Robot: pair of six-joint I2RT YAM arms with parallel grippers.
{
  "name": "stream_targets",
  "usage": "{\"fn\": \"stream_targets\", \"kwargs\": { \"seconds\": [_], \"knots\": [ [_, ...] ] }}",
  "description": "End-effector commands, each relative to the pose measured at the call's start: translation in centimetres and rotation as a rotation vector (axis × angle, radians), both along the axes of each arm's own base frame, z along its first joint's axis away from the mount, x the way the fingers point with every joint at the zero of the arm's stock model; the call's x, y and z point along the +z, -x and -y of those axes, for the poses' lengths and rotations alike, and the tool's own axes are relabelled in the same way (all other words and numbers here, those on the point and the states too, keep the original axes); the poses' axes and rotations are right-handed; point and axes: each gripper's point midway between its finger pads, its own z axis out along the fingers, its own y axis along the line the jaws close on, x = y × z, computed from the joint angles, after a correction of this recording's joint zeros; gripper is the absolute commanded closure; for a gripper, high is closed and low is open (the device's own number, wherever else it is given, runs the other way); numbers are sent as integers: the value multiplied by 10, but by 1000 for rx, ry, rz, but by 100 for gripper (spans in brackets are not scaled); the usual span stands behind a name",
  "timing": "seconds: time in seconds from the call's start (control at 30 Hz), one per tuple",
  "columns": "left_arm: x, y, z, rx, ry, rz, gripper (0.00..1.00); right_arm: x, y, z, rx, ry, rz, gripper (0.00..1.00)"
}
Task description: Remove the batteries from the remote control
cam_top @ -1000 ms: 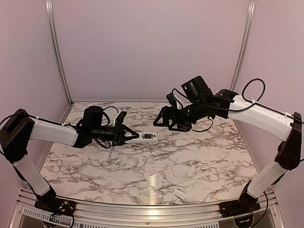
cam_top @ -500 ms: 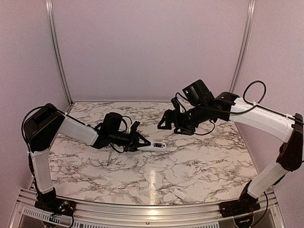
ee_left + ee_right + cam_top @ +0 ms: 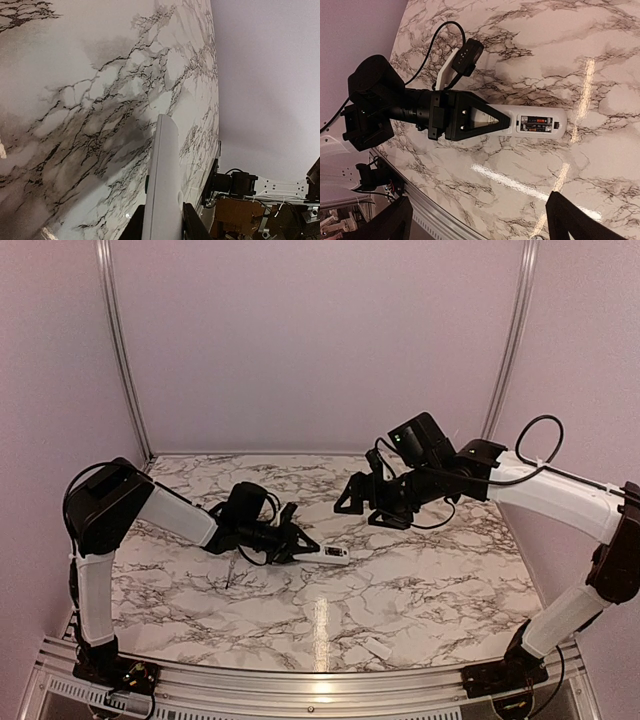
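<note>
The remote [image 3: 560, 124] lies low and nearly level over flat marble, so it is now time for my left gripper to open.
The white remote control [image 3: 330, 553] is held at one end by my left gripper [image 3: 298, 548], which is shut on it, low at the table's middle. I cannot tell whether it touches the marble. In the right wrist view the remote [image 3: 560, 124] has its open compartment facing up, with the two dark batteries [image 3: 536, 123] side by side inside, beyond the left gripper [image 3: 500, 119]. In the left wrist view the remote [image 3: 165, 175] runs out from between the fingers [image 3: 137, 227]. My right gripper [image 3: 350, 502] hovers open and empty above the remote, and it also shows in the right wrist view [image 3: 482, 225].
A thin silvery tool [image 3: 230, 575] lies on the marble table [image 3: 420, 590] near the left arm. A small white flat cover piece [image 3: 377, 648] lies near the front edge. Walls and metal posts enclose the back and sides.
My left arm has reached right and forward, carrying the remote lower towards the table's middle. My right gripper has shifted slightly right and stays above it.
</note>
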Motion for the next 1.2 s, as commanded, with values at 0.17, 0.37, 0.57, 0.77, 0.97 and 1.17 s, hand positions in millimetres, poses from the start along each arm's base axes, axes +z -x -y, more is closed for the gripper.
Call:
{"fn": "stream_targets", "kwargs": {
  "seconds": [0.17, 0.37, 0.57, 0.77, 0.97, 1.17],
  "knots": [
    [-28, 0, -6, 1, -121, -19, 89, 10, -3, -2, -13, -39, 16, 9],
    [-36, -1, -10, -5, -182, -20, 66, 8, -4, -3, -12, -41, 12, 9],
    [-37, -2, -15, -10, -234, -8, 43, 8, -2, -1, -17, -41, 10, 9],
    [-40, -2, -19, -3, -276, -10, 30, 9, -1, 0, -20, -44, 13, 9],
    [-42, -4, -35, 8, -397, 6, 21, 9, -1, 1, -21, -42, 14, 9],
    [-40, -11, -53, 25, -529, 66, 15, 9, -1, 0, -16, -39, 14, 9]
  ]
}}
